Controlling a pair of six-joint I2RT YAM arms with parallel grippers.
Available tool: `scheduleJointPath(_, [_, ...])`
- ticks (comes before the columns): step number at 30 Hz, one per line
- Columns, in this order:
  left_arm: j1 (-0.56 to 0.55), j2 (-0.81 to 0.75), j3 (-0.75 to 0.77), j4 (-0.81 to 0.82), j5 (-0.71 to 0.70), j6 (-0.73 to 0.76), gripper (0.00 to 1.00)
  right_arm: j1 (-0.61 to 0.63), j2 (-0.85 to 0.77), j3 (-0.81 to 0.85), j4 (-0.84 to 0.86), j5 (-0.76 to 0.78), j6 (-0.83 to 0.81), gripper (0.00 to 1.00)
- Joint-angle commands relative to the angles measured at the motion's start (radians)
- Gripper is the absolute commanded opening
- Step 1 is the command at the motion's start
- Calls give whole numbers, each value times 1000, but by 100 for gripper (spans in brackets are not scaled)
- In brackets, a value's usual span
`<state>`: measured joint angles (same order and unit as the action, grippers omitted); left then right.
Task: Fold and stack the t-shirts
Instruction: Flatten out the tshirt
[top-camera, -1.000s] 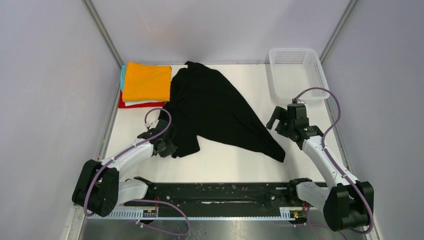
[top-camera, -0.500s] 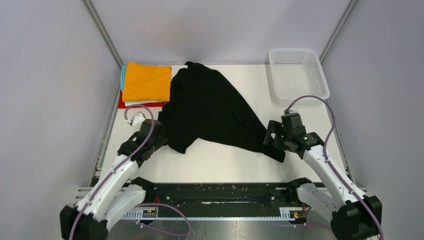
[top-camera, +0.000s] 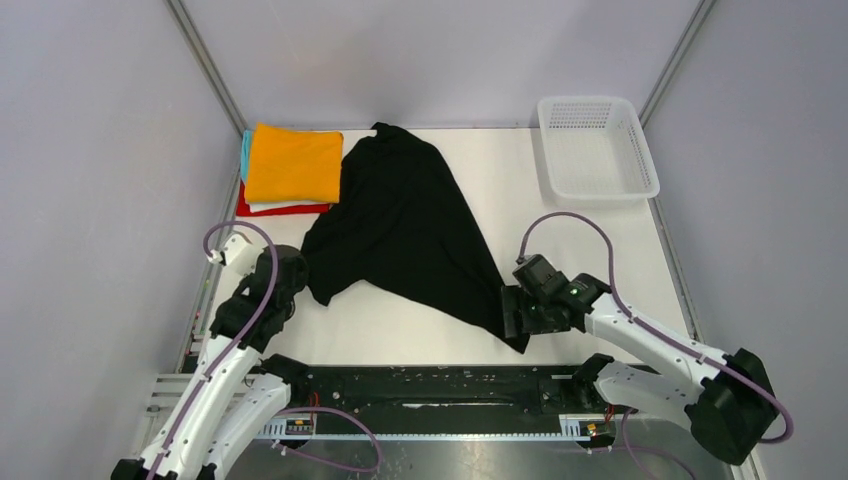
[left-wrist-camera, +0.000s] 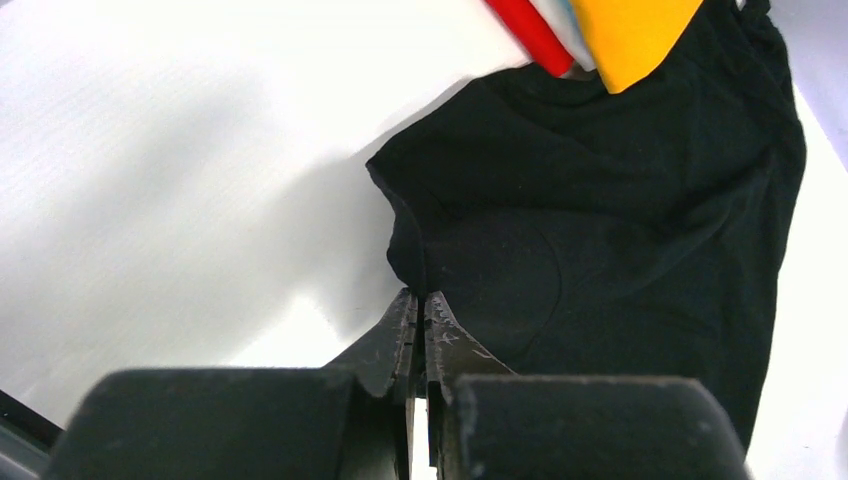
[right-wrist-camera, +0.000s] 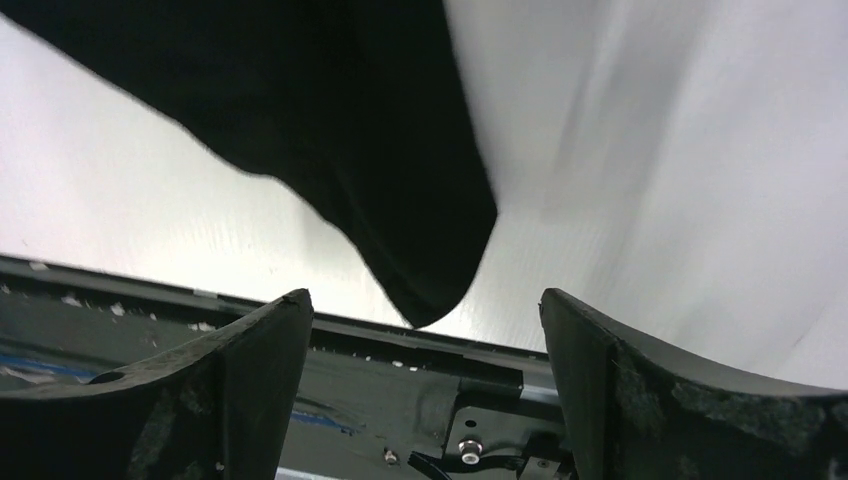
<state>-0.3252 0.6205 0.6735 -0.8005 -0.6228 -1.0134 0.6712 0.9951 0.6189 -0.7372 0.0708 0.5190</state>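
The fingers of my right gripper are still above the shirt's tip in the right wrist view, so it lowers first and it is too early to close.
The large black t-shirt (top-camera: 410, 230) lies spread across the middle of the table, narrowing to a point at the near right. My left gripper (top-camera: 300, 278) is shut on its near-left corner; the left wrist view shows the jaws (left-wrist-camera: 420, 300) pinching a fold of the black cloth (left-wrist-camera: 600, 240). My right gripper (top-camera: 512, 318) is open, with the shirt's near-right tip (right-wrist-camera: 420, 250) between its spread fingers (right-wrist-camera: 260, 370), not gripped. A folded stack stands at the far left: orange (top-camera: 293, 163) on top, then teal, white and red (top-camera: 285, 210).
An empty white mesh basket (top-camera: 598, 196) stands at the far right corner. A black rail (top-camera: 440, 385) runs along the table's near edge, just under the right gripper. Grey walls close in both sides.
My left gripper has risen and moved left, dragging the shirt's corner with it. My right gripper has swung left and nearer, from beside the basket to the shirt's near-right tip.
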Motion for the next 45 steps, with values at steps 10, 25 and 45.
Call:
scheduleJointPath(10, [5,50,-11,43,-4,17,0,233,193,-25,66,36,176,75])
scheduleJointPath(25, [5,55,-35,61,36,22,0,250,40,-223,248,89,472,48])
scheduleJointPath(45, [6,52,261,261,17,98,0,42,-245,152,220,353,88,0])
